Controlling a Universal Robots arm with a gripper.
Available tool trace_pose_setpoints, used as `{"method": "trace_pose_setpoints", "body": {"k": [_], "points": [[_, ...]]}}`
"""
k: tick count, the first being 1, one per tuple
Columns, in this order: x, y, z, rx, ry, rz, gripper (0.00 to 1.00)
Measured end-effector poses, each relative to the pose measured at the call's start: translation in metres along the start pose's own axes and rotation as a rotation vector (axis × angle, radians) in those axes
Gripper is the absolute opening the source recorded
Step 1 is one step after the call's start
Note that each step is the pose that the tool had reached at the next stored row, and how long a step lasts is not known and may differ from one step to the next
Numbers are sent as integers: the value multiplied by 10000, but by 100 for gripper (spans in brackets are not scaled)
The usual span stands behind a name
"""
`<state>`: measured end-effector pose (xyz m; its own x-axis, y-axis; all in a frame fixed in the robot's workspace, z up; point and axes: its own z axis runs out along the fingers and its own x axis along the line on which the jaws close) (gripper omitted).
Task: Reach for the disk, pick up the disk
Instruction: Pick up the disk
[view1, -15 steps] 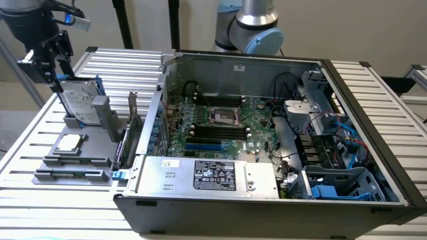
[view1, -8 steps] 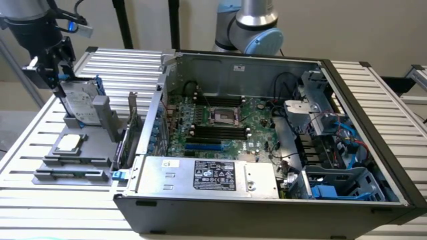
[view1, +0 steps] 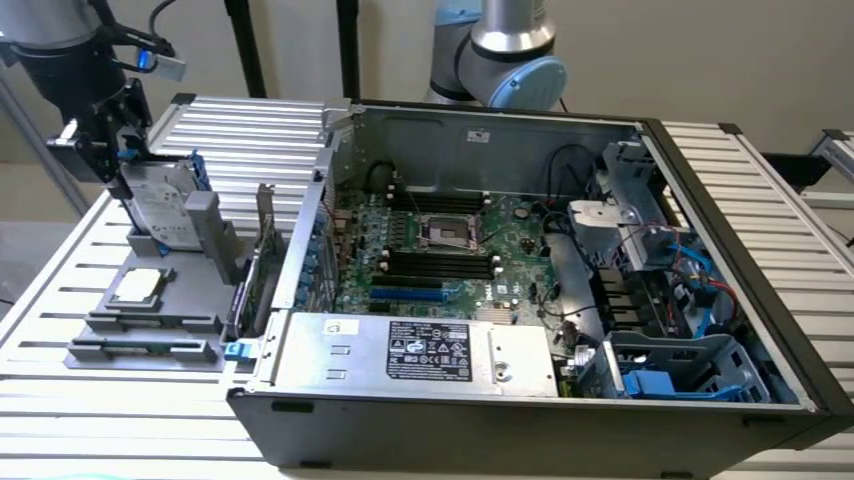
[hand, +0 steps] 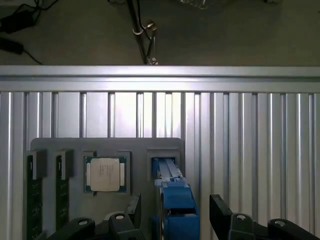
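The fingers reach down on either side of the disk's blue bar at the disk's upper end, so closing now would catch the disk. It is time for my gripper to close.
The disk (view1: 163, 208) stands on edge in a slot of the grey holder (view1: 200, 262) on the exterior view's left. It is silver-grey with a white label and blue rails. My gripper (view1: 123, 160) hangs at the disk's upper end. In the wrist view the disk's blue rail (hand: 175, 197) runs between the two dark fingers (hand: 222, 215). My gripper (hand: 175, 220) is open, with a gap between the rail and the finger on each side. The disk's lower part sits hidden in the slot.
The grey holder also carries a square CPU chip (view1: 140, 287) and memory sticks (hand: 34, 200). An open computer case (view1: 534, 300) fills the exterior view's right, and a card (view1: 264, 250) stands upright beside it. Everything rests on a slatted aluminium table (view1: 54, 300).
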<state>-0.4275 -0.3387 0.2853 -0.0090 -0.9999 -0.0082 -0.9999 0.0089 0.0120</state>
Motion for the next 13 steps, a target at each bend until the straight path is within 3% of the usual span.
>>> {"method": "trace_pose_setpoints", "body": {"k": [4, 6, 8, 9, 12, 13], "points": [[-3, 1, 0, 1, 0, -7, 65], [-4, 1, 0, 1, 0, -19, 57], [-5, 1, 0, 1, 0, -34, 57], [-6, 1, 0, 1, 0, -43, 50], [-7, 1, 0, 0, 1, -95, 48], [-8, 1, 0, 1, 1, -119, 42]]}}
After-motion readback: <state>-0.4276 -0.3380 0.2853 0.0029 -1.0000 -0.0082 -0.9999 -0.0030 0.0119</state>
